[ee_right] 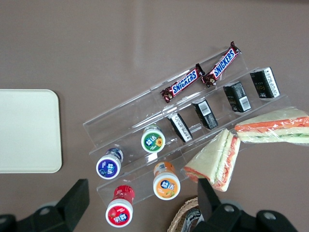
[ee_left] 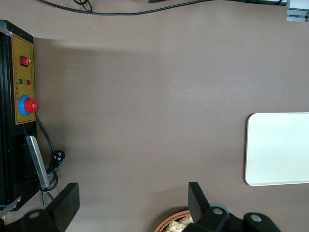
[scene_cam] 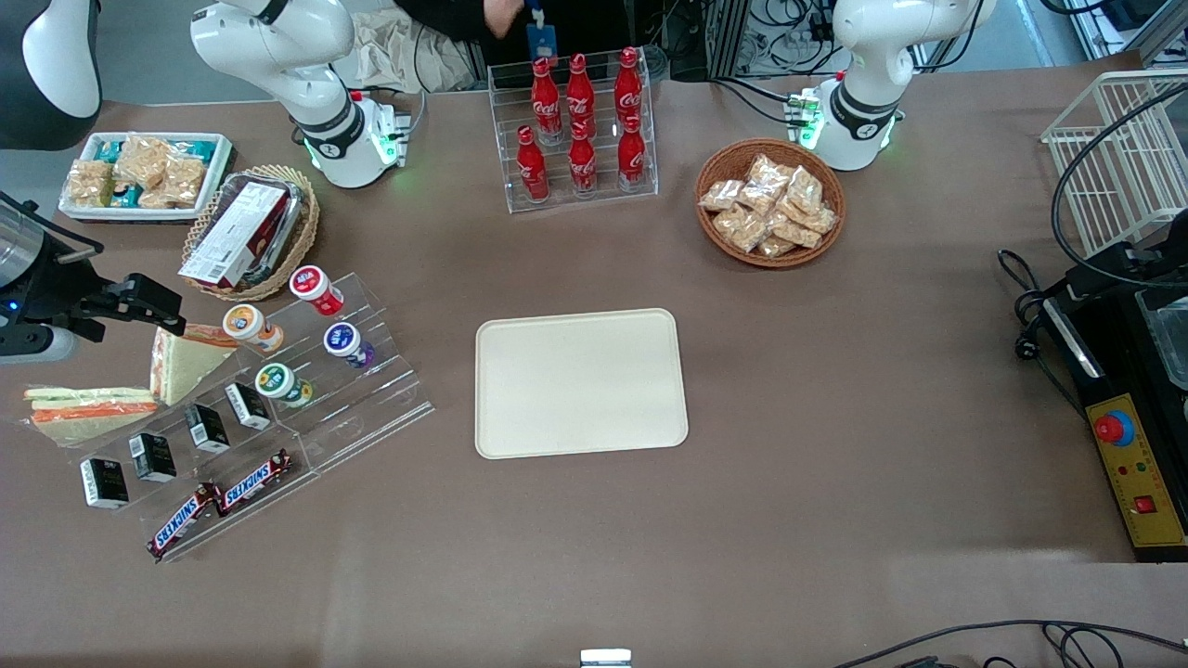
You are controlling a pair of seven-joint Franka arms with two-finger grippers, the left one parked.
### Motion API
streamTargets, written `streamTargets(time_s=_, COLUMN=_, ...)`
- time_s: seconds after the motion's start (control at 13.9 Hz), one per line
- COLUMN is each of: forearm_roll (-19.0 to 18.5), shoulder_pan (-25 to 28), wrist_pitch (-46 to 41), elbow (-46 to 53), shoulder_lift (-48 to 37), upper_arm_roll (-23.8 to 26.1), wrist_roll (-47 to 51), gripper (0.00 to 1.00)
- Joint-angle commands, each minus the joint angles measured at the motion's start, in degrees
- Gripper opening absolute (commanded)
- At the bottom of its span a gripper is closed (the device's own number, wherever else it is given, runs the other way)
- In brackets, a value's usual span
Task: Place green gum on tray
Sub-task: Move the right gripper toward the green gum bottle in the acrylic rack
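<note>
The green gum will go on the cream tray (scene_cam: pixel 580 382), so next my right gripper will grab the gum by its green-rimmed white lid (scene_cam: pixel 275 380).
The green gum (scene_cam: pixel 278 382) (ee_right: pixel 153 140), a small bottle with a green-rimmed white lid, stands on a step of the clear acrylic stand (scene_cam: pixel 371 399). The cream tray (scene_cam: pixel 580 382) (ee_right: pixel 26 130) (ee_left: pixel 280 147) lies flat at mid-table, beside the stand, with nothing on it. My right gripper (scene_cam: pixel 158 306) (ee_right: pixel 142 193) hangs open well above the table at the working arm's end. It is over the sandwiches, a little farther from the front camera than the green gum, and holds nothing.
The stand also holds purple (scene_cam: pixel 345 341), orange (scene_cam: pixel 246 323) and red (scene_cam: pixel 314 286) gum bottles, black boxes (scene_cam: pixel 206 427) and Snickers bars (scene_cam: pixel 255 482). Sandwiches (scene_cam: pixel 181 357) and a wicker basket (scene_cam: pixel 251 232) sit close by. A cola rack (scene_cam: pixel 580 125) and snack basket (scene_cam: pixel 770 204) lie farther back.
</note>
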Motion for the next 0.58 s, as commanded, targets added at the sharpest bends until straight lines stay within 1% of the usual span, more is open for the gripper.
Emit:
streamTargets(time_s=0.0, forearm_roll=1.2, shoulder_pan=0.2, wrist_pitch=0.0, elbow=0.5, shoulder_lift=0.4, upper_arm_roll=-0.2, wrist_roll=0.0, gripper=1.00)
streamTargets(time_s=0.14, forearm_roll=1.3, shoulder_pan=0.2, wrist_pitch=0.0, elbow=0.5, shoulder_lift=0.6, upper_arm_roll=-0.2, wrist_roll=0.0, gripper=1.00)
streamTargets(time_s=0.29, forearm_roll=2.6, shoulder_pan=0.1, wrist_pitch=0.5, elbow=0.2, shoulder_lift=1.1, upper_arm_roll=-0.3, wrist_roll=-0.9, gripper=1.00)
streamTargets(time_s=0.36, forearm_roll=2.5, shoulder_pan=0.1, wrist_pitch=1.1, elbow=-0.1, shoulder_lift=1.5, upper_arm_roll=-0.3, wrist_roll=-1.6, gripper=1.00)
streamTargets(time_s=0.51, forearm_roll=2.2, shoulder_pan=0.1, wrist_pitch=4.6, elbow=-4.0, shoulder_lift=0.9, upper_arm_roll=-0.4, wrist_roll=-3.7, gripper=1.00)
